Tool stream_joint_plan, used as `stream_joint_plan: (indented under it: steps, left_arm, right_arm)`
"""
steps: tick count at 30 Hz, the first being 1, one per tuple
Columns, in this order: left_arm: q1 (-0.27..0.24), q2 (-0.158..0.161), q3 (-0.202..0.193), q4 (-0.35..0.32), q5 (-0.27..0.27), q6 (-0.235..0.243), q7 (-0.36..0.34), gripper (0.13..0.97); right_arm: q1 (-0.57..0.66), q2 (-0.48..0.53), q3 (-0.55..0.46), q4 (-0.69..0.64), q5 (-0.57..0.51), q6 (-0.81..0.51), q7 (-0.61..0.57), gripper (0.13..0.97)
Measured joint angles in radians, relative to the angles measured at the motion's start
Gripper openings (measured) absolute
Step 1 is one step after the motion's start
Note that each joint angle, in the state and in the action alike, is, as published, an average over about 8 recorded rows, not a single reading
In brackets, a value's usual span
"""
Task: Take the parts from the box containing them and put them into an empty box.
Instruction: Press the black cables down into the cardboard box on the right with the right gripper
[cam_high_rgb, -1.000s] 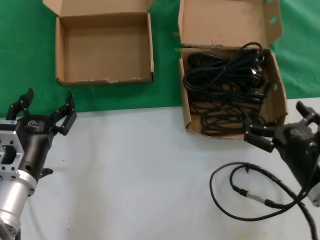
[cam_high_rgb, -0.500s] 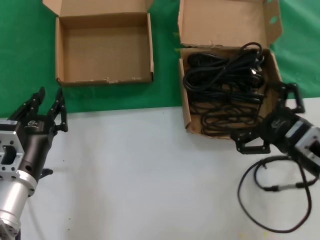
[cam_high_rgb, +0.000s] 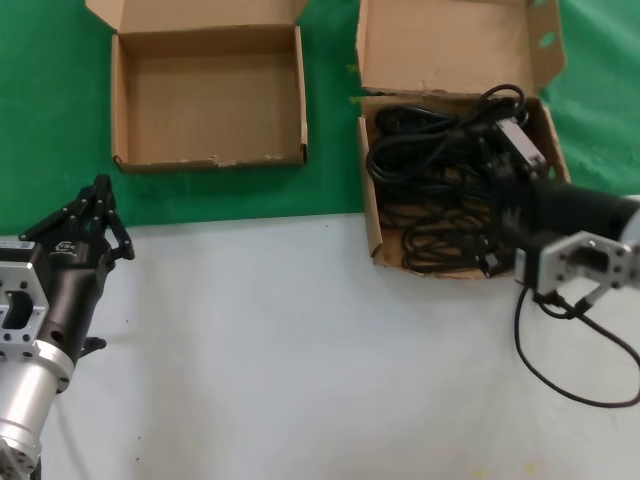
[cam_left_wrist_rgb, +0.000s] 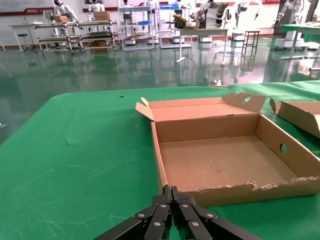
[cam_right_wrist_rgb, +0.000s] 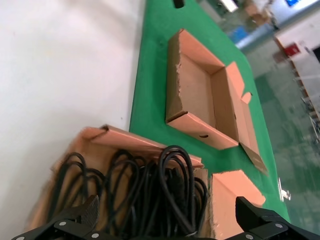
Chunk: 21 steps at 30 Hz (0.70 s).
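One cord's loop sticks up above the tangled pile, so I should next pinch the cord with my right gripper by that raised loop (cam_right_wrist_rgb: 176, 162).
Several black coiled power cords (cam_high_rgb: 435, 170) lie in the brown box with the tall tabbed lid flap (cam_high_rgb: 368, 215) at the back right. My right gripper (cam_high_rgb: 505, 200) is over that box's near right part, open wide and empty. In the right wrist view its fingers (cam_right_wrist_rgb: 90, 212) straddle the cords (cam_right_wrist_rgb: 150, 195) just above them. The shallow empty box (cam_high_rgb: 118, 110) stands at the back left and shows in the left wrist view (cam_left_wrist_rgb: 225, 192) and the right wrist view (cam_right_wrist_rgb: 175, 90). My left gripper (cam_high_rgb: 100, 205) is shut and empty, just short of the empty box's front left corner (cam_left_wrist_rgb: 171, 190).
The empty box stands on a green cloth (cam_high_rgb: 50, 100), the cord box partly on the white table top (cam_high_rgb: 300, 350) nearer me. A thin black wire (cam_high_rgb: 560, 360) hangs from my right arm and loops on the white top at the right.
My right gripper swung from the white top in front of the box to above the cords. The thin wire loop trailed along. My left gripper's fingers went from open to shut.
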<state>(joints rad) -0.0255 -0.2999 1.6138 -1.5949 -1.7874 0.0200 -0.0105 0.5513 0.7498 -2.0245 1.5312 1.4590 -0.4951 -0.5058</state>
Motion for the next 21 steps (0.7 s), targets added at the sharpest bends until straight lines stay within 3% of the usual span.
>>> stream_joint_plan:
  steps: [15,21]
  left_arm:
    - [0.0,0.0,0.0,0.0,0.0,0.0,0.0,0.146]
    - [0.0,0.0,0.0,0.0,0.0,0.0,0.0,0.145]
  right_arm:
    - [0.204,-0.123,-0.046,-0.15,-0.159,-0.095,-0.023,0.909]
    - [0.237,-0.149,-0.054,-0.17,-0.219,-0.117,0.008,0.82]
